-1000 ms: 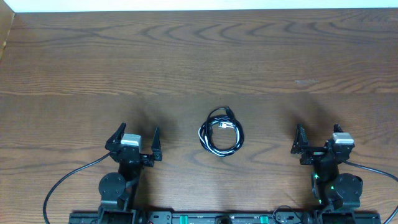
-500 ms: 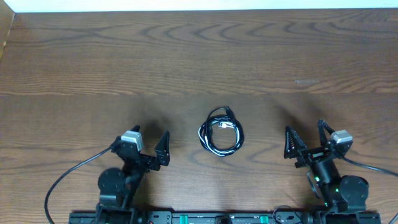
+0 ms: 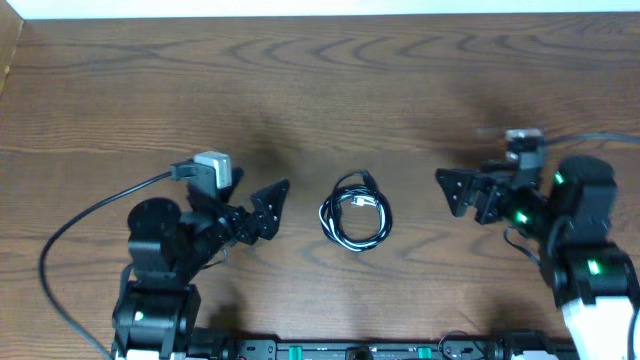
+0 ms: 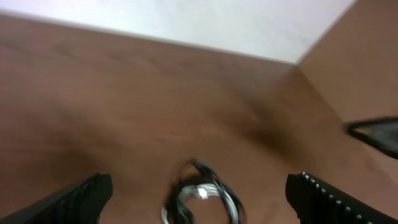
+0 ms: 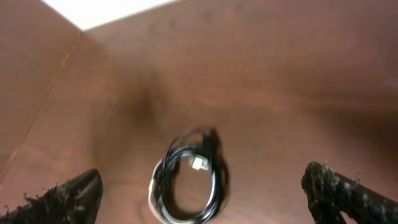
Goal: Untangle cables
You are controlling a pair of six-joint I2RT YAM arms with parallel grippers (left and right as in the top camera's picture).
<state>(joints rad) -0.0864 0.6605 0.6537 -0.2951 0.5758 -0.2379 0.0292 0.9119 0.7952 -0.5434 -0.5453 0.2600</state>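
Note:
My left gripper should grab a black cable's end (image 3: 331, 212) (image 4: 176, 206) on the facing side of the coil, so the other pieces of cable stay free to untangle.
The cables (image 3: 355, 212) lie in one small coil on the wooden table (image 3: 320, 90), black and white strands wound together, with a white plug inside the ring. My left gripper (image 3: 255, 212) hangs just left of the coil, open and pointing at it. My right gripper (image 3: 463, 195) hangs to the coil's right, also open and facing it. Neither touches the coil. In the left wrist view, the cables (image 4: 203, 192) show blurred low between the wide-spread fingers (image 4: 74, 199). The right wrist view has the cables (image 5: 161, 180) centred between its fingers (image 5: 348, 193).
A white wall strip (image 3: 320, 8) runs along the table's far edge. A thick black arm wire (image 3: 90, 215) loops out to the left of the left arm. The arm bases' rail (image 3: 320, 350) lines the near edge.
Both arms have lifted off their rest poses near the front rail and swung forward and inward toward the coil. The jaws stayed open; the coil has not moved.

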